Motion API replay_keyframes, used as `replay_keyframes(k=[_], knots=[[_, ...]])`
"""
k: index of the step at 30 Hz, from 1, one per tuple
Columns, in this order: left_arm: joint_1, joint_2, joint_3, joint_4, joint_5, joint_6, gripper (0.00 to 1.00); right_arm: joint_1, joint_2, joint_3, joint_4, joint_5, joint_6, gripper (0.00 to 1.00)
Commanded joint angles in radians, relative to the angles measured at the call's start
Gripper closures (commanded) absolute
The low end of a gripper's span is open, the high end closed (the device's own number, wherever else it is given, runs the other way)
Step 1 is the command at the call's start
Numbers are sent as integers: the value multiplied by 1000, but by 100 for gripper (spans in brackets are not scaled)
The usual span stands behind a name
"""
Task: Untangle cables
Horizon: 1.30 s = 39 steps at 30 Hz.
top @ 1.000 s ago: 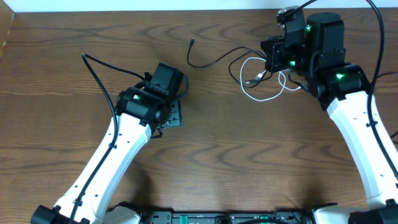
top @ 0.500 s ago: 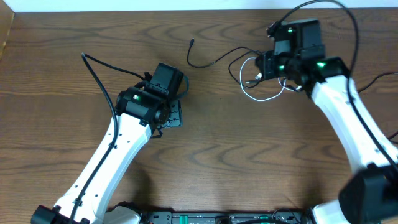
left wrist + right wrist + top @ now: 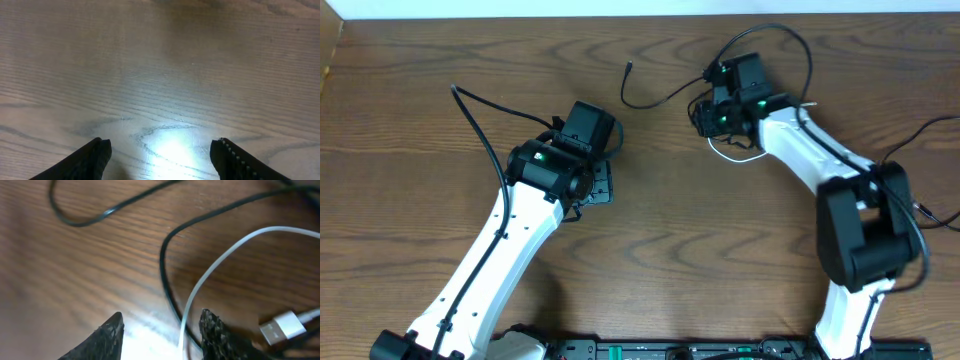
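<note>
The white cable should next be grabbed by its loop outside the tangle (image 3: 186,313) with my right gripper, so its USB plug (image 3: 282,327) stays free and it comes untangled from the black cable.
A black cable (image 3: 650,101) runs from a small plug at the back middle of the table to a tangle of cables under my right gripper (image 3: 706,118). A bit of the white cable (image 3: 738,154) loops out just in front of it. In the right wrist view my right gripper (image 3: 161,317) is open, low over the table. The white cable (image 3: 225,255) and a black cable (image 3: 164,265) pass between the fingers, close to the right finger. A white USB plug (image 3: 282,327) lies right of that finger. My left gripper (image 3: 603,186) (image 3: 161,145) is open over bare wood.
The thick black wire (image 3: 480,118) of the left arm arcs over the table's left side. Another black cable lies on the table at the right edge. The table's back edge (image 3: 640,15) is close behind the cables.
My right gripper has swung left and down, from right of the tangle to over its left side, now covering most of it. The left arm has not moved.
</note>
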Motion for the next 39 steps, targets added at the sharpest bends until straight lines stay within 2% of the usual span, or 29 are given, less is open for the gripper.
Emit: replay_keyframes(k=[1,7,11,15,16,20,23,30,34,39], knots=[[0,10,-4,-3,-2,8,31,5,50,2,35,71,46,56],[0,10,-4,-3,-2,8,31,6,106,2,71,81,49,61],[0,10,-4,-2,22,9,31,10,124,2,84,66,97,76],[0,10,-4,0,23,9,31,14,124,2,122,-47,101,97],[0,10,-4,0,23,9,31,14,124,3,124,-69,101,99],[0,10,-4,0,23,9,31,10,106,3,122,-205,101,99],[0,10,-4,1,23,9,31,5,28,6,81,-290,100,99],[0,10,-4,1,23,9,31,19,-193,14,-158,-274,-15,99],[0,10,-4,1,23,9,31,21,-344,20,-270,-274,-25,99],[0,10,-4,4,23,9,31,21,-522,52,-267,-313,-55,99]])
